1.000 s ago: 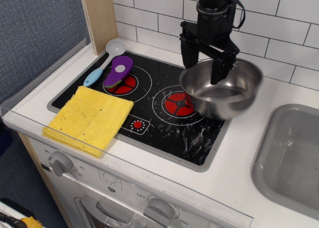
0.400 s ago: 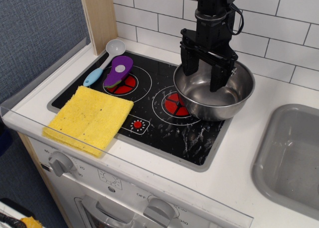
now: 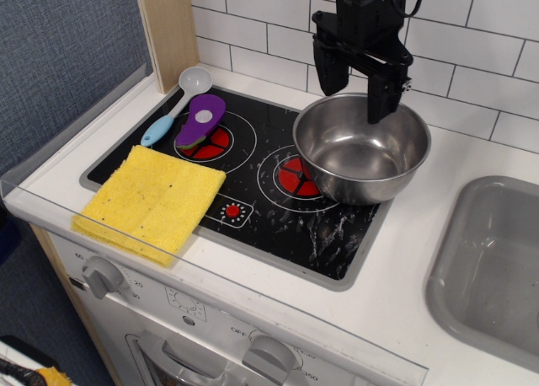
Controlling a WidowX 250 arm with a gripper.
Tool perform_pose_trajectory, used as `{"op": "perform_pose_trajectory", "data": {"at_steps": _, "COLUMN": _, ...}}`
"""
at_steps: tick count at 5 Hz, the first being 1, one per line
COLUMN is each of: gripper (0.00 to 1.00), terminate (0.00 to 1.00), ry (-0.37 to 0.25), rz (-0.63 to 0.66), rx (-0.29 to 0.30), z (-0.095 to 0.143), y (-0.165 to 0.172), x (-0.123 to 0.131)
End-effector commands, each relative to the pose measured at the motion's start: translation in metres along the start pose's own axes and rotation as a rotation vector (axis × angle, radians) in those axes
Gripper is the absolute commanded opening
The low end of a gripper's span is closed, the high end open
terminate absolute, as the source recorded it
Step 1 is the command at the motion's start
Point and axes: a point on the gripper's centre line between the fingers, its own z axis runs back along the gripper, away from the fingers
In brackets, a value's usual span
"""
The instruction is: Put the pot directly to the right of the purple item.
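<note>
The gripper pinches the pot by the thin side at its rim next, since the pot's round body spreads far wider than my open fingers.
The shiny steel pot sits upright on the right burner of the black stove, over its right edge. The purple eggplant toy, with a white spot and a green end, lies on the left burner, well to the left of the pot. My black gripper hangs open just above the pot's back rim, its two fingers apart and holding nothing.
A yellow sponge cloth lies on the stove's front left. A white spoon with a blue handle lies left of the eggplant. A grey sink basin is at the right. A tiled wall stands behind.
The pot went from tilted to resting flat on the right burner. The gripper rose above it.
</note>
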Motion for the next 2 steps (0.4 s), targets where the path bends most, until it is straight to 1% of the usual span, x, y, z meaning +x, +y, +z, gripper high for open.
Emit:
{"op": "perform_pose_trajectory", "data": {"at_steps": 1, "gripper": 1.0, "terminate": 0.0, "ry": 0.004, "rz": 0.089, "rx": 0.08, "z": 0.014, "y": 0.036, "x": -0.015}}
{"op": "perform_pose_trajectory", "data": {"at_steps": 2, "gripper": 1.0, "terminate": 0.0, "ry": 0.041, "rz": 0.122, "rx": 0.094, "z": 0.006, "y": 0.049, "x": -0.022}}
